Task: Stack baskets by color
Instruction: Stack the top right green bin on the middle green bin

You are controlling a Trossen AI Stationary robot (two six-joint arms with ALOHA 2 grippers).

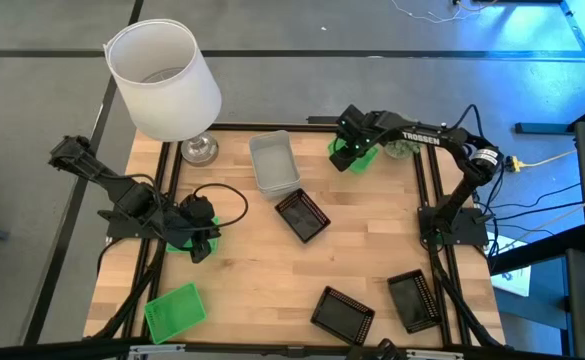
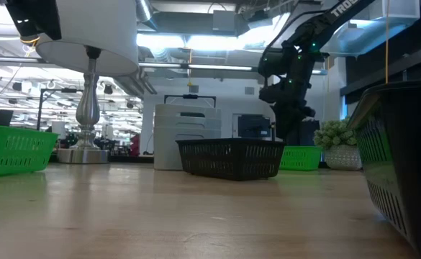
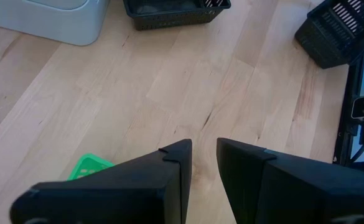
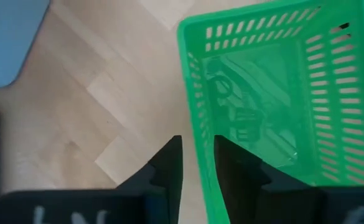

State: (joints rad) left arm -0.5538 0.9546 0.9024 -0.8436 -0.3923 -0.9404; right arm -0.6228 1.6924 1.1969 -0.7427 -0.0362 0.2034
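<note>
The right gripper grabs the green basket by its slotted side (image 4: 198, 112) next, to stack it with the other green baskets.
My right gripper (image 4: 198, 146) points down at the table's far right over a green basket (image 4: 275, 93), which rests on the wood next to a small plant (image 1: 402, 148). Its fingers are open a little and stand astride one basket wall. My left gripper (image 3: 205, 155) hangs open over the table's left side with nothing between its fingers, just above a second green basket (image 3: 88, 167). A third green basket (image 1: 175, 308) lies near the front left. A grey-white basket (image 1: 272, 160) and a black basket (image 1: 302, 215) sit mid-table. Two more black baskets (image 1: 342, 312) (image 1: 414, 298) are at the front right. My right gripper comes from above, with one finger (image 4: 166, 163) outside and the other inside the green basket's side wall (image 4: 200, 134). I cannot tell whether either finger touches the wall. The basket sits flat on the table.
A white lamp (image 1: 167, 80) stands at the far left corner, its shade overhanging the table. A dark cable (image 1: 227, 195) loops beside my left arm. Bare wood lies between the mid-table baskets and the front ones.
</note>
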